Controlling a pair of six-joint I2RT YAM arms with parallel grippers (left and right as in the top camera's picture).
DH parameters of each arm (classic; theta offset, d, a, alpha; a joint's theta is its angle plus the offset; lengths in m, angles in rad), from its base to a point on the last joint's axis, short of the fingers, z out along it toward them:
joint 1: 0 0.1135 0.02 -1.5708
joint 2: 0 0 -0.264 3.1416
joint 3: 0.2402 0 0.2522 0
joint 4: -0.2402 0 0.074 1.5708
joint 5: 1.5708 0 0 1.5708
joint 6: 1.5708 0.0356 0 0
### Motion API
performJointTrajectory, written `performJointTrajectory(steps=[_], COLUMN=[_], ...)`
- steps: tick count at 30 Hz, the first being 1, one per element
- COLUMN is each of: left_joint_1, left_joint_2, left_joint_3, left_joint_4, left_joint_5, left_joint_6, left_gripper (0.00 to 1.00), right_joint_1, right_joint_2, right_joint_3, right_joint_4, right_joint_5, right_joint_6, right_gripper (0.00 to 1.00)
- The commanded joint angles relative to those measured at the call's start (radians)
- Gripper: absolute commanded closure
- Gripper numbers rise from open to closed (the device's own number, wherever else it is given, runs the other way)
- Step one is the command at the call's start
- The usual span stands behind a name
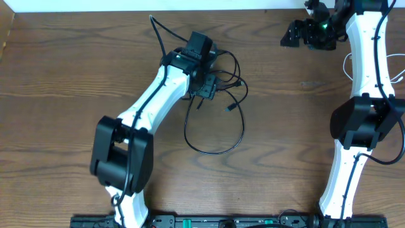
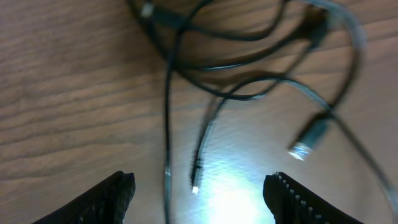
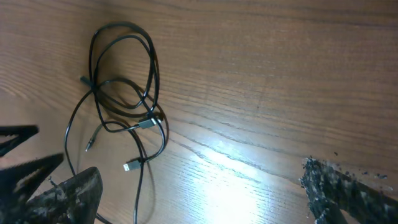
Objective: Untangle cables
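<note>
Next, the left gripper grabs the lone piece of black cable (image 2: 167,159) beside the thin plug end, to pull that cable from the tangle.
The black cables (image 1: 223,81) lie tangled on the wooden table, with one big loop trailing toward the front. My left gripper (image 1: 207,88) hovers low over the tangle, open. In the left wrist view, black strands (image 2: 168,93) run between its spread fingers (image 2: 115,196). A thin plug end (image 2: 195,177) lies in the gap and a metal USB plug (image 2: 309,138) lies further right. Nothing is gripped. My right gripper (image 1: 291,35) hangs open at the back right, far from the tangle. Its camera shows the coiled cables (image 3: 94,86) off to the left. A thin white cord (image 1: 346,66) peeks out beside the right arm.
The table's back edge (image 1: 190,7) runs close behind the tangle. The right arm's white links (image 1: 364,76) stand along the right side. A black rail (image 1: 209,221) lines the front edge between the two arm bases.
</note>
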Motion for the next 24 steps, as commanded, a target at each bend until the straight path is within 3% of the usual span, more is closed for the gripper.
performJointTrajectory(steps=[1,6,11,14,17,20,21,24], left_joint_1=[0.034,0.06,0.06,0.058,0.058,0.058,0.058,0.058], left_joint_2=[0.07,0.13,0.138,0.138,0.138,0.138,0.138,0.127], left_joint_3=[0.001,0.001,0.0,-0.018,-0.05,-0.055,-0.055,-0.052], left_joint_4=[0.0,-0.001,-0.001,0.013,0.03,0.02,0.019,0.006], left_joint_5=[-0.033,-0.032,-0.023,0.013,0.016,0.016,0.016,0.016], left_joint_6=[0.01,0.01,0.01,0.01,0.01,0.009,0.009,0.009], left_gripper=[0.28,0.35,0.53,0.54,0.65,0.81,0.92,0.93], right_joint_1=[0.004,0.004,0.004,0.006,0.009,0.014,0.016,0.023], right_joint_2=[-0.015,-0.015,-0.015,-0.015,-0.015,-0.015,-0.015,-0.015], right_joint_3=[-0.006,-0.006,-0.006,-0.006,-0.006,-0.006,-0.006,-0.006], right_joint_4=[-0.001,-0.002,-0.003,-0.003,-0.004,-0.007,-0.008,-0.008], right_joint_5=[0.001,0.001,0.001,0.001,0.001,0.001,0.001,0.001], right_joint_6=[0.008,0.008,0.008,0.008,0.008,0.008,0.008,0.008], right_gripper=[0.01,0.01,0.01,0.01,0.01,0.01,0.01,0.01])
